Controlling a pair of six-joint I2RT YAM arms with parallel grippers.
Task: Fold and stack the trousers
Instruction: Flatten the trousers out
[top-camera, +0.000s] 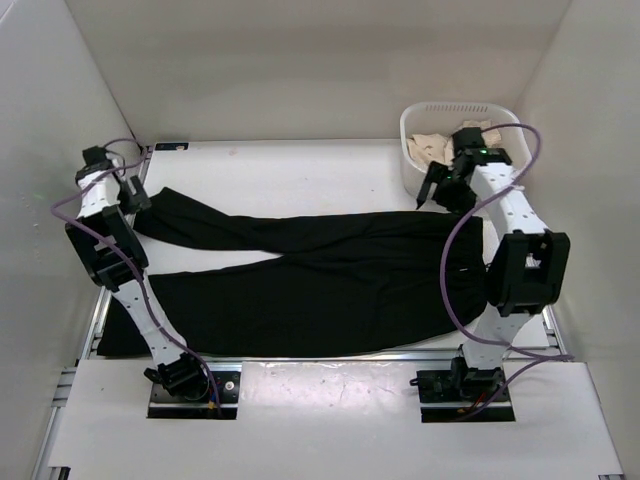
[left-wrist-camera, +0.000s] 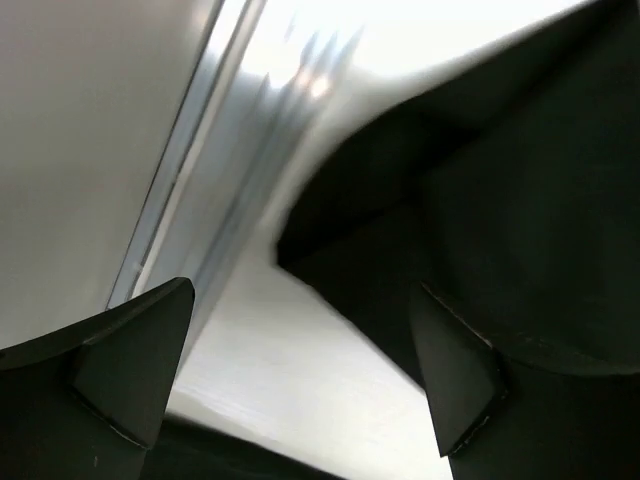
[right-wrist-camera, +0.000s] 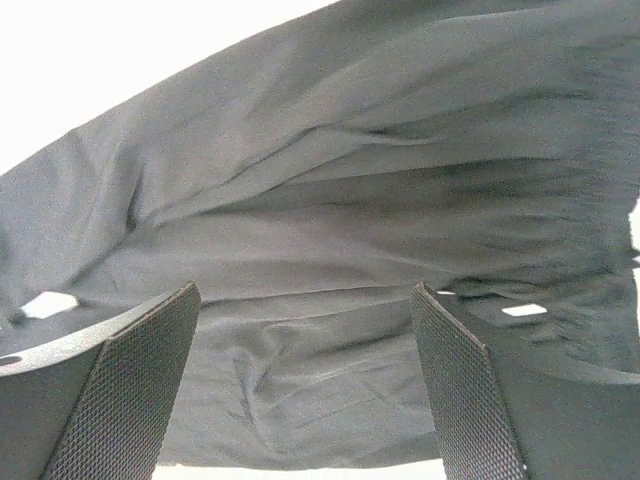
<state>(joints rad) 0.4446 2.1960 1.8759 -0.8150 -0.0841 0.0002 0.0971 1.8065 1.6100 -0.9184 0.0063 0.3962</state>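
The right gripper grips the black trousers (top-camera: 320, 275) at the waist's far corner (top-camera: 473, 222), near the basket, next, to fold one leg over the other.
The black trousers (top-camera: 320, 275) lie spread flat across the white table (top-camera: 300, 170), waist to the right and both legs running left. My left gripper (top-camera: 137, 196) hangs open over the upper leg's cuff at the far left. In the left wrist view the cuff of the trousers (left-wrist-camera: 500, 180) lies under the right finger, and nothing sits between the fingers of the left gripper (left-wrist-camera: 302, 290). My right gripper (top-camera: 432, 190) hovers open above the waist end. In the right wrist view the wrinkled trousers (right-wrist-camera: 330, 200) lie below the right gripper (right-wrist-camera: 304, 290), which holds nothing.
A white basket (top-camera: 415, 150) with beige cloth inside stands at the back right, close behind the right arm. Enclosure walls rise on both sides and at the back. An aluminium rail (left-wrist-camera: 230, 180) runs along the table's left edge. A white board (top-camera: 330, 400) covers the front.
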